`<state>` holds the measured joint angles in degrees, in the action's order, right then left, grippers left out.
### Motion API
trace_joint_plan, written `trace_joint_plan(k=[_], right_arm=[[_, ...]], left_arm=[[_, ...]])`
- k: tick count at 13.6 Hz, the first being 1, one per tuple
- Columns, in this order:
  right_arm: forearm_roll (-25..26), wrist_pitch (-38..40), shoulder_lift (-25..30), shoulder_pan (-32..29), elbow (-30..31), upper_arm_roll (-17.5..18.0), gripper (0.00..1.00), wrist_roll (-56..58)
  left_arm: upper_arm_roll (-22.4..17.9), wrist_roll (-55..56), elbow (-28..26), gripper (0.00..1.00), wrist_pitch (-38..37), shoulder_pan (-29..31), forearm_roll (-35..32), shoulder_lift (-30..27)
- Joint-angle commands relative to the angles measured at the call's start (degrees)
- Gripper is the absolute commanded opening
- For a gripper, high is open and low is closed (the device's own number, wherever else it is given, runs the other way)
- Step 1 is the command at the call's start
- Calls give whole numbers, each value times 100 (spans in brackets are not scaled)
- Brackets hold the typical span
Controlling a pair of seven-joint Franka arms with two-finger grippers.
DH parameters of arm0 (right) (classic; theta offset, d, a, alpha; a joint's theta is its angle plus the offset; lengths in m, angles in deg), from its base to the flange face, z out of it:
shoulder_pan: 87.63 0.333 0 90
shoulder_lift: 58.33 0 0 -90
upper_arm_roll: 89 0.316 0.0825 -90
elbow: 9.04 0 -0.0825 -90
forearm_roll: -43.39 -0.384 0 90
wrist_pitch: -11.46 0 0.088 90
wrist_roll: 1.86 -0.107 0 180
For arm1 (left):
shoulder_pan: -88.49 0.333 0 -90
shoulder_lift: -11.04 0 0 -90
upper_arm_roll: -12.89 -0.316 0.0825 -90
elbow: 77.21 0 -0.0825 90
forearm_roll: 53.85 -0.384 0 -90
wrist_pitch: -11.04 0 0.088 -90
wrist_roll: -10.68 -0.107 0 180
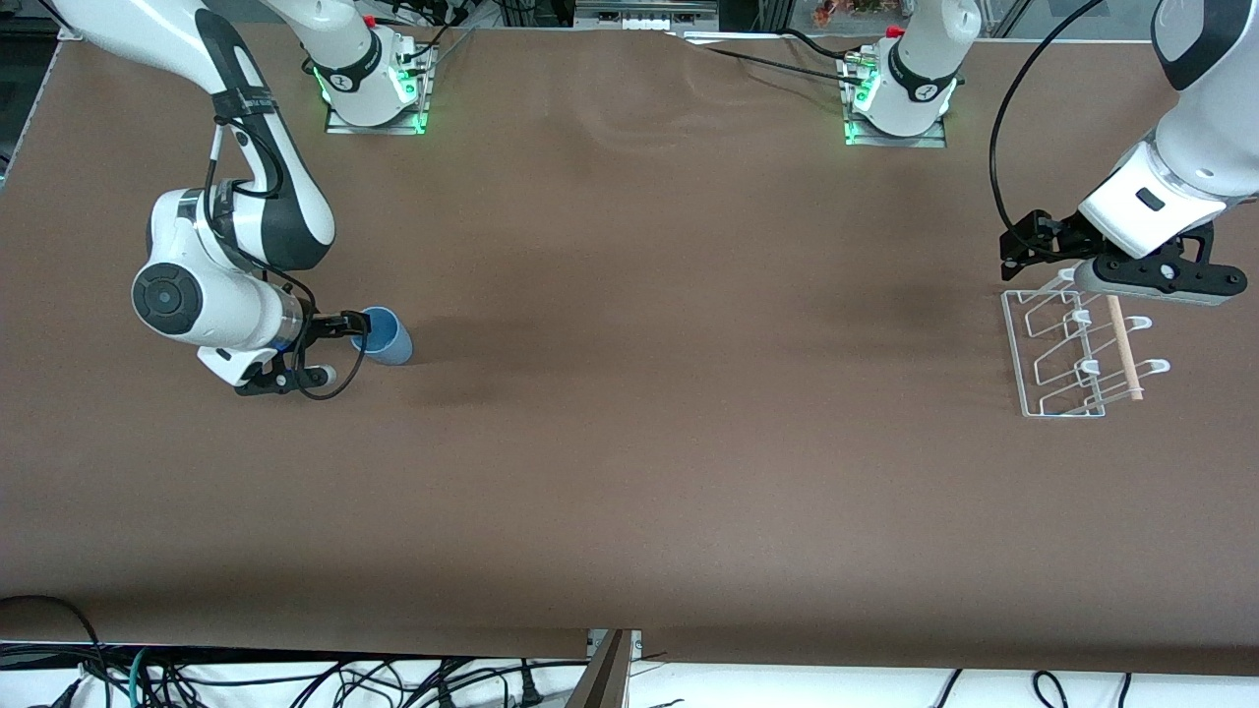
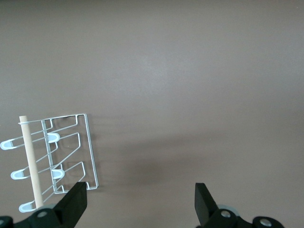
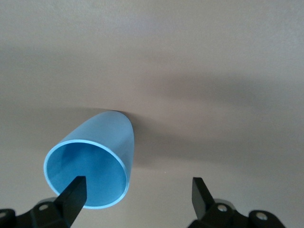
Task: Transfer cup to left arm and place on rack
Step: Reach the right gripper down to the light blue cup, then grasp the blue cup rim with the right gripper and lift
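My fingers are above the light-blue cup's rim (image 1: 365,355) (image 3: 127,185), so closing now would miss. My right gripper lowers, before it closes on the cup.
The light-blue cup (image 1: 386,335) stands upright on the brown table toward the right arm's end. My right gripper (image 1: 334,346) is open and low beside it. In the right wrist view the cup (image 3: 90,159) shows its open mouth, and one black finger (image 3: 73,192) overlaps its rim while the other is apart over bare table. The white wire rack (image 1: 1067,359) with its wooden dowel (image 1: 1124,349) lies toward the left arm's end. My left gripper (image 1: 1161,278) is open and empty over the rack's edge farthest from the front camera. In the left wrist view one finger (image 2: 76,202) is by the rack's corner (image 2: 71,152).
The two arm bases (image 1: 374,88) (image 1: 900,98) stand on the table's edge farthest from the front camera. A black cable loops from the left arm's wrist. Brown table (image 1: 689,393) lies between the cup and the rack.
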<state>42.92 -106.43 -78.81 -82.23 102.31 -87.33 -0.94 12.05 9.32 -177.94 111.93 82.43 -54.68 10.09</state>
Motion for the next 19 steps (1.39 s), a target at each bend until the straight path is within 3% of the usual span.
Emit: trace_joint_plan(k=[1, 2, 4, 5, 6, 7, 8, 12, 14, 16, 19], right_arm=[[-111, -155, -174, -57, 71, 61, 98, 74], [-111, -217, -236, -57, 71, 70, 97, 74], [-102, -226, -324, -57, 71, 157, 81, 74], [-111, -226, -350, -57, 54, 166, 64, 66], [-111, -226, -351, -57, 45, 166, 33, 31], [-111, -217, -359, -48, 45, 175, 12, 13], [-120, -217, -368, -14, 36, 175, 0, -4], [-155, -200, -421, 31, 10, 175, 0, -5], [-522, -112, -412, 31, -147, 175, 0, 21], [-1162, 299, -430, 57, -524, 175, 0, 22], [-2681, 792, -553, 250, -1131, 175, 0, -318]], left_arm=[[-31, 5, 71, 100, -87, -10, 92, -1], [-31, 5, 71, 100, -87, -10, 92, -1], [-31, 5, 71, 100, -87, -10, 92, -1], [-31, 5, 71, 100, -87, -10, 92, -1], [-31, 5, 71, 100, -87, -10, 92, -1], [-31, 5, 71, 100, -87, -10, 92, -1], [-31, 5, 71, 100, -87, -10, 92, -1], [-31, 5, 71, 100, -87, -10, 92, -1], [-31, 5, 71, 100, -87, -10, 92, -1], [-31, 5, 71, 100, -87, -10, 92, -1], [-31, 5, 71, 100, -87, -10, 92, -1]])
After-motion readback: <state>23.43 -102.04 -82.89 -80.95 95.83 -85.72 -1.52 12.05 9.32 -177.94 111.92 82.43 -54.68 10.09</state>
